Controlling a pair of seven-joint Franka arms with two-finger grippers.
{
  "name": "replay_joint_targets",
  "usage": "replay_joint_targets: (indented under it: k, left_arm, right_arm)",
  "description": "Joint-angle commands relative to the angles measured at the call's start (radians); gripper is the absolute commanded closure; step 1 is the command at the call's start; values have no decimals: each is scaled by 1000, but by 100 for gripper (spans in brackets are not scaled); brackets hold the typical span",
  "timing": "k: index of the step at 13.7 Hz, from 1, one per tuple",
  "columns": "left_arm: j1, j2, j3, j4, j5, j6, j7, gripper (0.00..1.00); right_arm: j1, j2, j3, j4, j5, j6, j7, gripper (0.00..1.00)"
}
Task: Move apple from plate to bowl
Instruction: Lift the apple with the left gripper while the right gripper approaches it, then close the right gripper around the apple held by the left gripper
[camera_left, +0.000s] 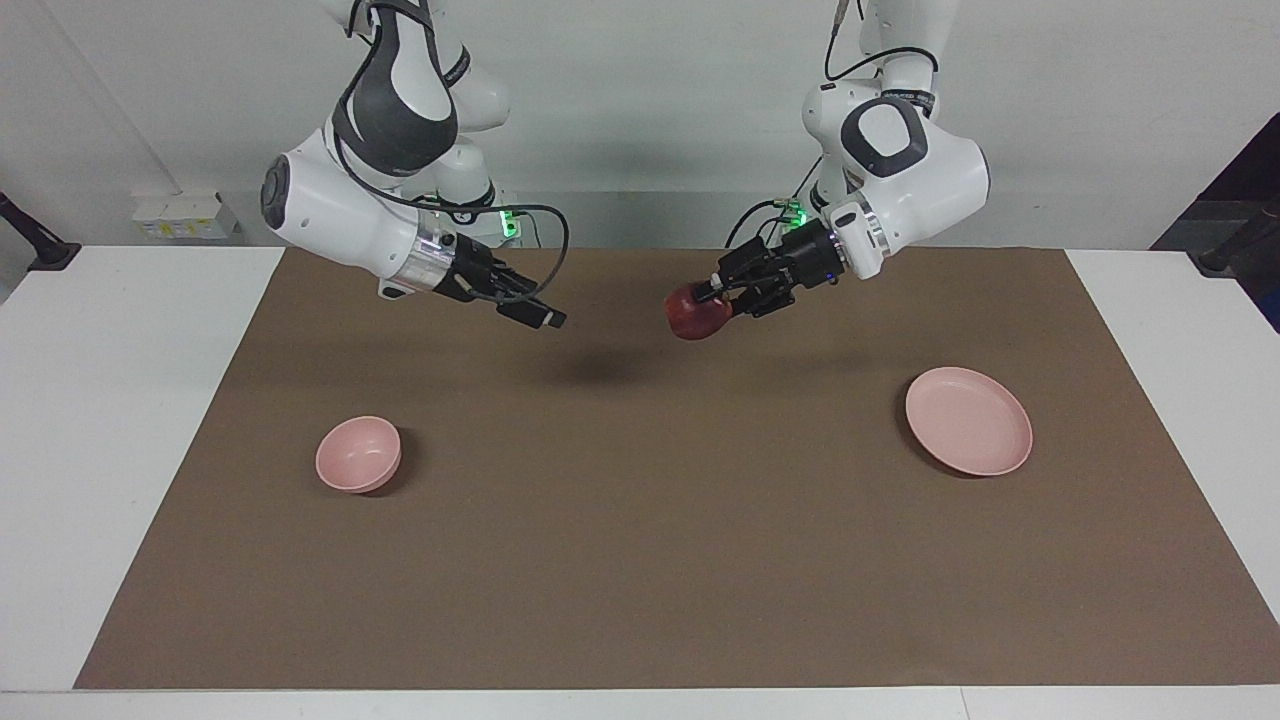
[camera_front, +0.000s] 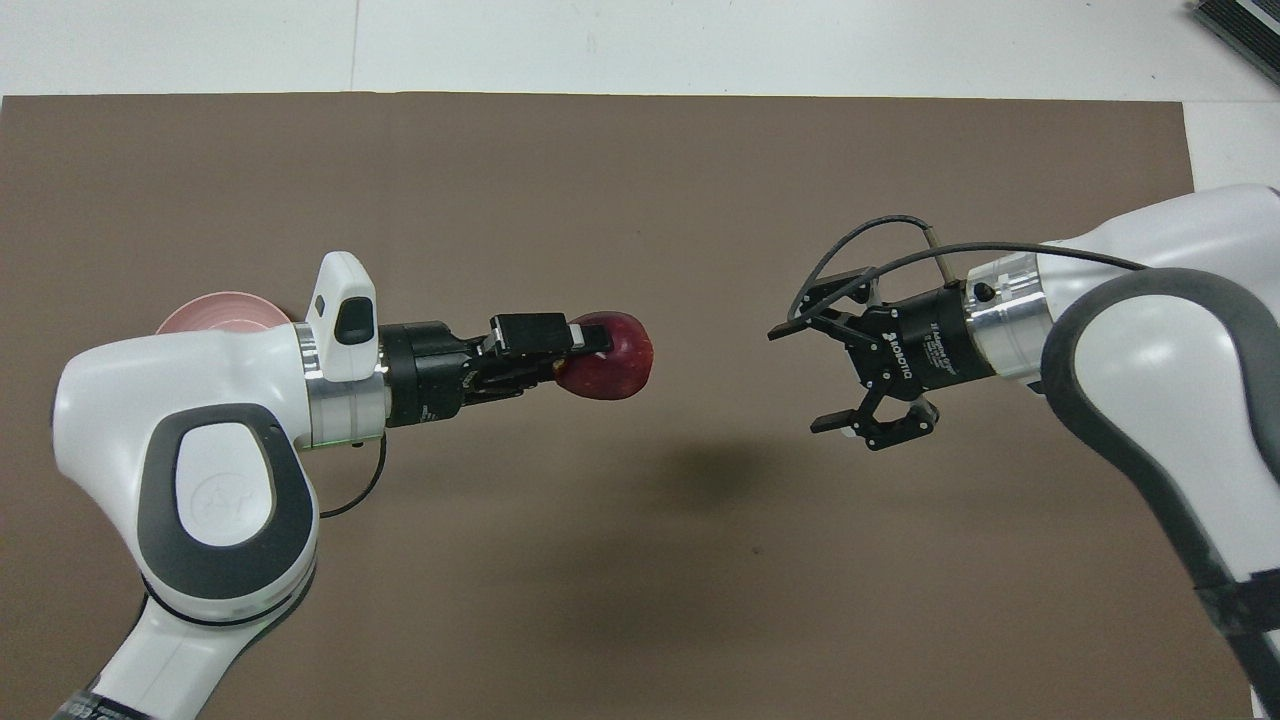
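My right gripper's open fingers are still far from the apple (camera_front: 615, 365), so my left gripper should keep hold of it and move about 5 cm toward my right gripper first, then let go only once those fingers are around it.
My left gripper (camera_left: 714, 297) is shut on the dark red apple (camera_left: 694, 316) and holds it in the air over the middle of the brown mat; it also shows in the overhead view (camera_front: 583, 350) with the apple (camera_front: 615, 365). The pale pink plate (camera_left: 968, 420) lies empty toward the left arm's end, and only its edge shows past the arm in the overhead view (camera_front: 215, 309). The small pink bowl (camera_left: 358, 454) stands empty toward the right arm's end and is hidden in the overhead view. My right gripper (camera_left: 535, 312) (camera_front: 797, 380) is open and empty, raised over the mat and pointing at the apple.
A brown mat (camera_left: 640, 560) covers most of the white table (camera_left: 120, 450). The two grippers face each other with a gap between them. A wall socket box (camera_left: 185, 218) sits at the table's edge on the robots' side.
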Motion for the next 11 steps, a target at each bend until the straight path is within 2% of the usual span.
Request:
replay_joint_targets:
  k: [1, 3, 7, 11]
  left_arm:
    - [0, -22, -44, -12, -57, 64, 15, 100]
    - [-11, -24, -45, -17, -63, 72, 15, 100]
    - [-15, -24, -73, -17, -77, 127, 15, 100]
    - [-15, -30, -90, -17, -77, 127, 9, 100]
  right_arm:
    - [56, -19, -1, -45, 92, 123, 98, 0]
    - [104, -12, -1, -45, 130, 186, 123, 0]
    - [131, 4, -1, -48, 213, 252, 155, 0]
    - [170, 4, 1, -48, 215, 280, 224, 0]
